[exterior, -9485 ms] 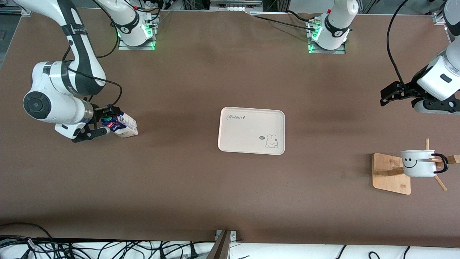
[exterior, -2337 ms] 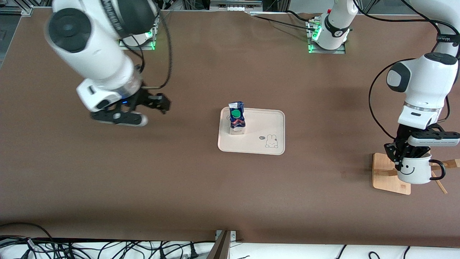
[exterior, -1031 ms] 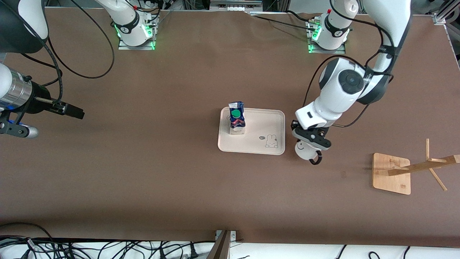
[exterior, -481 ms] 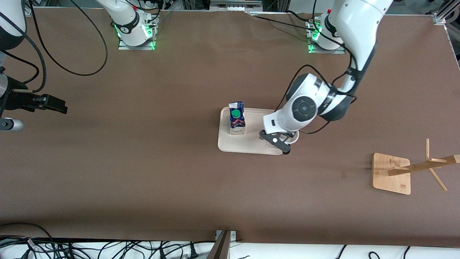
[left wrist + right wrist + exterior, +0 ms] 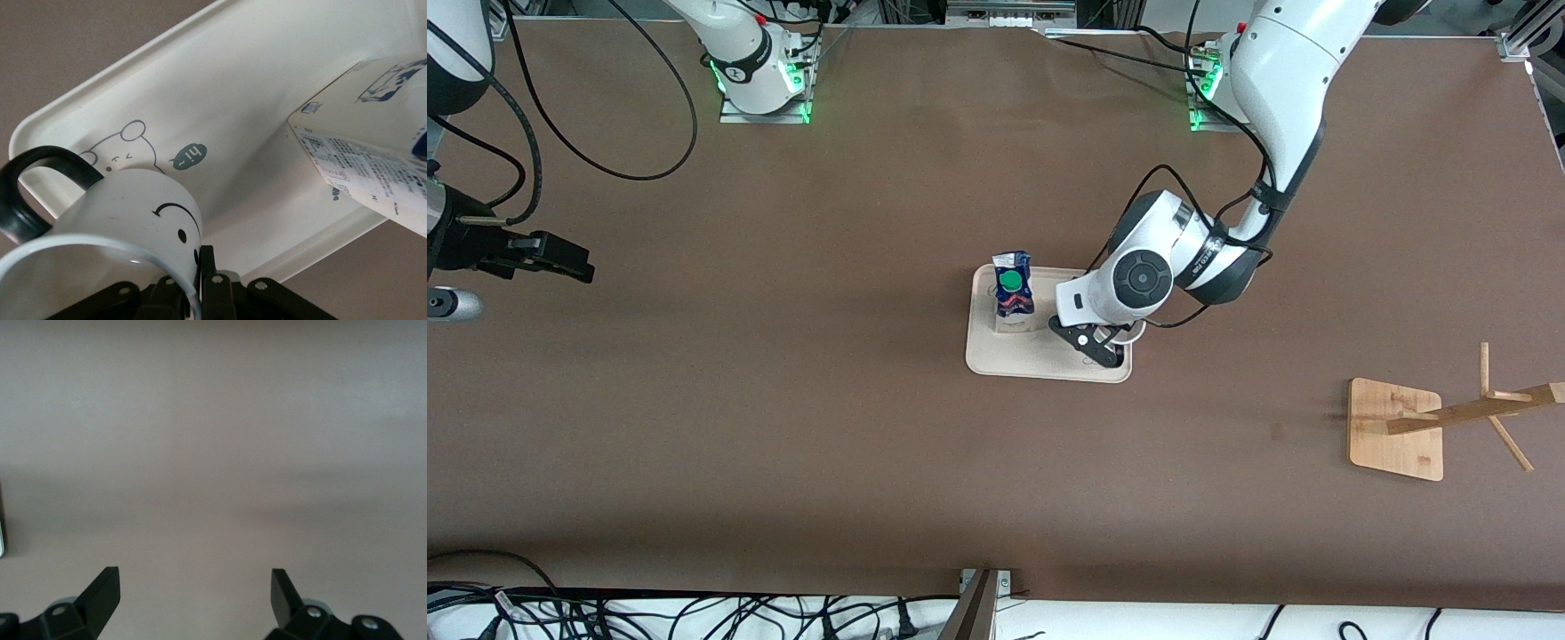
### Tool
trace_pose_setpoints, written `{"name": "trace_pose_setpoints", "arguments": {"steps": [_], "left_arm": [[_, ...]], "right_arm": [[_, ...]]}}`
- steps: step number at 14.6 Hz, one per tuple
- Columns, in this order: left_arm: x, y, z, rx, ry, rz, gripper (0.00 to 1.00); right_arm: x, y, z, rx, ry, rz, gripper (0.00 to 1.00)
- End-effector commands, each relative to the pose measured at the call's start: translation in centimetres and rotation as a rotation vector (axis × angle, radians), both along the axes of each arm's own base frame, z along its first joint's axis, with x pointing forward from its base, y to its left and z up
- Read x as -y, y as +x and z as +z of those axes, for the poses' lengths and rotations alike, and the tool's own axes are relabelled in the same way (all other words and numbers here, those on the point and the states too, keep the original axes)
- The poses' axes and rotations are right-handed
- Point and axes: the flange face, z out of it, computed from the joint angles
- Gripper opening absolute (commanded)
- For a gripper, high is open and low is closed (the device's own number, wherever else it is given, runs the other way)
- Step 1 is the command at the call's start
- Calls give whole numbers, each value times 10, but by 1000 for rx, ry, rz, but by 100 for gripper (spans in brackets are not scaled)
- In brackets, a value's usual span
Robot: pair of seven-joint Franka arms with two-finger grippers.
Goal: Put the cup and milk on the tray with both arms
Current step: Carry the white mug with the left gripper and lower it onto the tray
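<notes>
My left gripper should open now, because the cup's base is on the cream tray inside the tray's edge in the left wrist view.
The cream tray (image 5: pixel 1049 364) lies mid-table, and the milk (image 5: pixel 1013 293) stands upright on it at the end toward the right arm. My left gripper (image 5: pixel 1100 348) is over the tray's rabbit corner, shut on the rim of the cup (image 5: pixel 133 210). In the left wrist view one finger (image 5: pixel 208 263) presses the cup's smiley side, the black handle (image 5: pixel 27 190) points away from the milk (image 5: pixel 373 167), and the tray (image 5: pixel 267 100) lies close beneath. Whether the cup touches the tray is unclear. My right gripper (image 5: pixel 569 262) waits open above bare table at the right arm's end, nothing between its fingertips (image 5: pixel 107 587).
A tan wooden rack base (image 5: pixel 1396 431) with slanted pegs (image 5: pixel 1494 404) stands at the left arm's end of the table. Cables (image 5: pixel 605 613) lie along the edge nearest the front camera.
The left gripper carried the cup from the wooden rack to over the tray's rabbit corner, closer to the milk. The right arm moved far sideways, away from the tray.
</notes>
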Motion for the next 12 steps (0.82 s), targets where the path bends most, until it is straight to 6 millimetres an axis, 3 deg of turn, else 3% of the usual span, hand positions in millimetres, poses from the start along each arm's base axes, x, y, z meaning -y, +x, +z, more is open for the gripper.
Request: {"name": "trace_pose_setpoints", "arguments": {"steps": [1, 5, 6, 9, 12], "left_arm": [[5, 2, -5, -26, -3, 17, 0], [6, 2, -4, -26, 0, 35, 3], [6, 1, -4, -26, -1, 33, 24], [7, 1, -3, -27, -2, 44, 36], [7, 2, 3, -52, -40, 101, 41]], "right_arm": [[0, -5, -2, 20, 18, -87, 100], [-18, -6, -1, 24, 14, -105, 100], [-21, -6, -1, 25, 15, -97, 100], [-31, -7, 0, 23, 13, 40, 100], [-33, -7, 0, 20, 1, 57, 100]]}}
